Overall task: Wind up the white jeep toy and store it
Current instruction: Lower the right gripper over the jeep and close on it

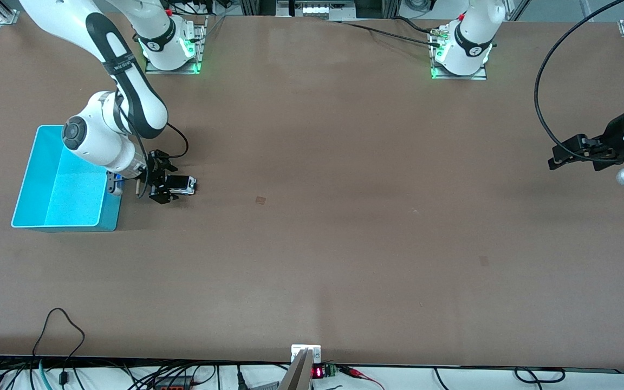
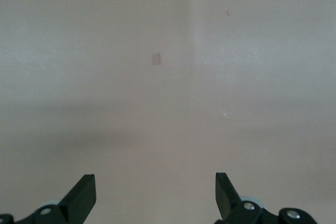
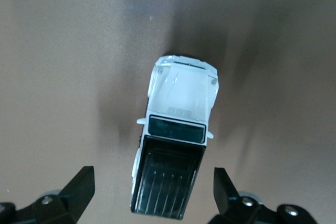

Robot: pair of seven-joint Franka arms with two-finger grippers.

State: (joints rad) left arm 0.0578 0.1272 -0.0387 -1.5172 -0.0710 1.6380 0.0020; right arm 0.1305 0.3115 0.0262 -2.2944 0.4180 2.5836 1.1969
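I will grab the white jeep toy next with my right gripper by its black rear section point(image 3: 169, 177). Then I can store it in the turquoise bin.
The white jeep toy point(image 1: 183, 184) stands on the brown table beside the turquoise bin point(image 1: 46, 214), toward the right arm's end. In the right wrist view the jeep point(image 3: 176, 129) shows its white hood and black roof from above. My right gripper point(image 1: 164, 187) is open and sits low over the jeep's black rear section, one finger on each side with gaps between fingers point(image 3: 81, 187) and car. My left gripper point(image 1: 556, 157) is open and empty, held above the table at the left arm's end; its fingertips point(image 2: 84, 192) frame only bare table.
The turquoise bin's inside shows nothing in it; its wall toward the jeep point(image 1: 110, 208) is close to the right arm's wrist. Cables point(image 1: 57, 336) lie along the table edge nearest the front camera. A small dark mark point(image 1: 260, 200) lies on the table.
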